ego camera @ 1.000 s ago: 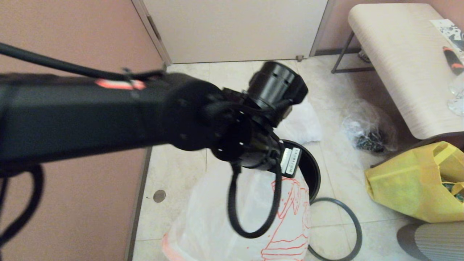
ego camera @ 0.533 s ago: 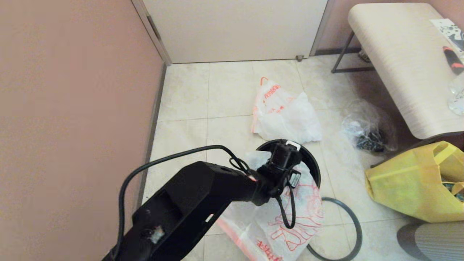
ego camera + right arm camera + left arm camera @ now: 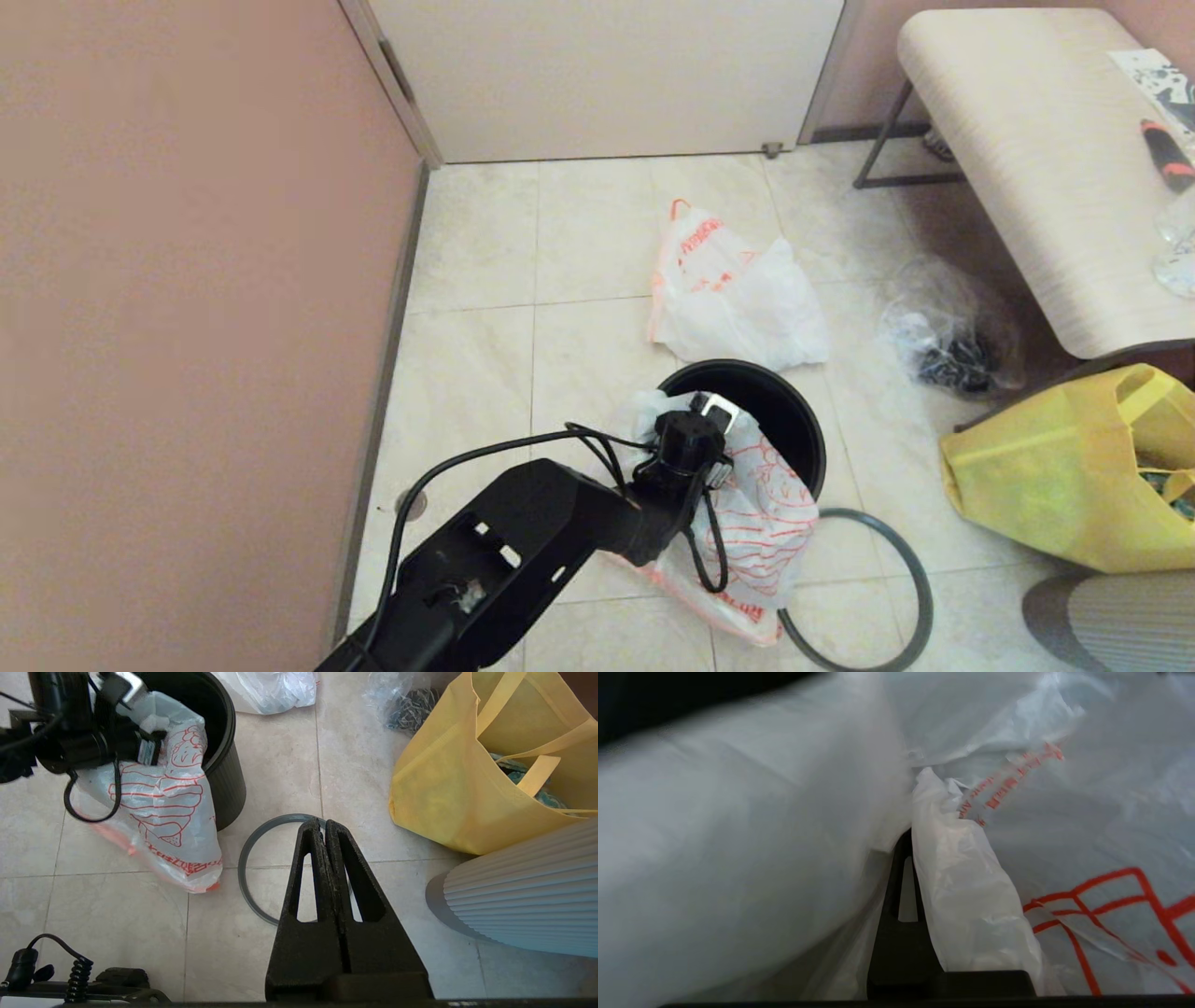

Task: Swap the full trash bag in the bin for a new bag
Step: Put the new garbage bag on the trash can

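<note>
My left gripper opens now, since the new bag's fold is inside the black bin's opening and the new bag would remain draped there.
The new bag [image 3: 758, 504], thin white plastic with a red line drawing, hangs over the near-left rim of the black bin [image 3: 795, 422] and down to the floor. My left gripper [image 3: 909, 833] is shut on a fold of this bag at the bin's mouth. One black finger [image 3: 900, 938] shows; plastic covers the other. Another white plastic bag [image 3: 738, 308] with red print lies on the tiles just behind the bin. The dark grey hoop [image 3: 901, 541] lies flat on the floor right of the bin. My right gripper [image 3: 322, 823] hangs shut and empty above that hoop [image 3: 241, 868].
A clear bag of black bits [image 3: 952, 347] and a yellow tote [image 3: 1064, 467] sit right of the bin. A pale bench [image 3: 1046, 168] stands at the far right, a ribbed grey base [image 3: 523, 896] near the tote. Wall and door close the left and back.
My left arm has dropped from close under the head camera down to the bin, carrying the new bag. The bag now drapes over the bin's rim.
</note>
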You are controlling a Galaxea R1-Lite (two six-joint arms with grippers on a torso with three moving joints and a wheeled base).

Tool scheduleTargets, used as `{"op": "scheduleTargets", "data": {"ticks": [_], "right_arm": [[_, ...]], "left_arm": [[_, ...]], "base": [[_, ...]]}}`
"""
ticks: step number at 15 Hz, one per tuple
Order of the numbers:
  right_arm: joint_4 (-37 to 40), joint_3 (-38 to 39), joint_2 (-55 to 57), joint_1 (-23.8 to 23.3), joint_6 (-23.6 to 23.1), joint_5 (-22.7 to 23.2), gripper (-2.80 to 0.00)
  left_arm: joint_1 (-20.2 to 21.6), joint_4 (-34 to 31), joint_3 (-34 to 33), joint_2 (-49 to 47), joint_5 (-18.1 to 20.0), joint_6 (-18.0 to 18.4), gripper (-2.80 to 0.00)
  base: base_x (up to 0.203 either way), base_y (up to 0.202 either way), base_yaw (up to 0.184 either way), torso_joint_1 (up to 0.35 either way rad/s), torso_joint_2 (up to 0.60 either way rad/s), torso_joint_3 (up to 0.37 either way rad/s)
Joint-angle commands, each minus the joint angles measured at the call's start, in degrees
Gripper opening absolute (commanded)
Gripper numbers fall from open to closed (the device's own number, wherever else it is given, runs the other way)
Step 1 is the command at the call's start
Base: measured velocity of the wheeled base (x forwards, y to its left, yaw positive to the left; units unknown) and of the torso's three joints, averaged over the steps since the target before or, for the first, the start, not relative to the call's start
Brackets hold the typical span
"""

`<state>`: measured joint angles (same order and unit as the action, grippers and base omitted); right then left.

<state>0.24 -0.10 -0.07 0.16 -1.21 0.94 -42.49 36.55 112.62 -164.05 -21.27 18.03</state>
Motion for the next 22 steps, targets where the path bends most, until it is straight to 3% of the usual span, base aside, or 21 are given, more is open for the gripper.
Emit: {"op": "scheduleTargets", "data": {"ticks": [1,3,4,7,10,13,15,19,20,22], "right_arm": [[0.02,0.01,-0.01,0.02,-0.02,0.03,-2.80],[0.02,0.01,-0.01,0.02,-0.02,0.03,-2.80],[0.02,0.01,-0.01,0.02,-0.02,0.03,-2.80],[0.02,0.01,-0.01,0.02,-0.02,0.03,-2.80],[0.02,0.01,-0.01,0.02,-0.02,0.03,-2.80],[0.02,0.01,-0.01,0.02,-0.02,0.03,-2.80],[0.02,0.01,-0.01,0.02,-0.02,0.03,-2.80],[0.02,0.01,-0.01,0.02,-0.02,0.03,-2.80],[0.02,0.01,-0.01,0.02,-0.02,0.03,-2.80],[0.02,0.01,-0.01,0.02,-0.02,0.03,-2.80]], "left_arm": [[-0.32,0.19,-0.03,-0.66,-0.17,0.16,-2.80],[-0.50,0.36,-0.11,-0.60,-2.39,1.02,-2.80],[-0.70,0.95,-0.27,-0.05,-4.61,1.12,0.00],[-1.91,1.17,-4.21,5.81,-5.02,0.03,0.00],[-4.09,-5.43,-10.77,15.31,-3.83,-3.61,0.00],[-6.03,-22.90,-14.75,23.96,-0.36,-13.47,0.00],[-5.73,-30.16,-16.93,29.07,2.94,-19.95,0.00],[-2.43,-31.80,-32.48,37.19,5.58,-25.30,0.00],[-1.19,-29.17,-38.17,38.46,5.94,-25.92,-2.80],[2.63,-19.67,-49.55,39.88,7.23,-26.02,-2.80]], "base": [[0.000,0.000,0.000,0.000,0.00,0.000],[0.000,0.000,0.000,0.000,0.00,0.000],[0.000,0.000,0.000,0.000,0.00,0.000],[0.000,0.000,0.000,0.000,0.00,0.000],[0.000,0.000,0.000,0.000,0.00,0.000],[0.000,0.000,0.000,0.000,0.00,0.000],[0.000,0.000,0.000,0.000,0.00,0.000],[0.000,0.000,0.000,0.000,0.00,0.000],[0.000,0.000,0.000,0.000,0.00,0.000],[0.000,0.000,0.000,0.000,0.00,0.000]]}}
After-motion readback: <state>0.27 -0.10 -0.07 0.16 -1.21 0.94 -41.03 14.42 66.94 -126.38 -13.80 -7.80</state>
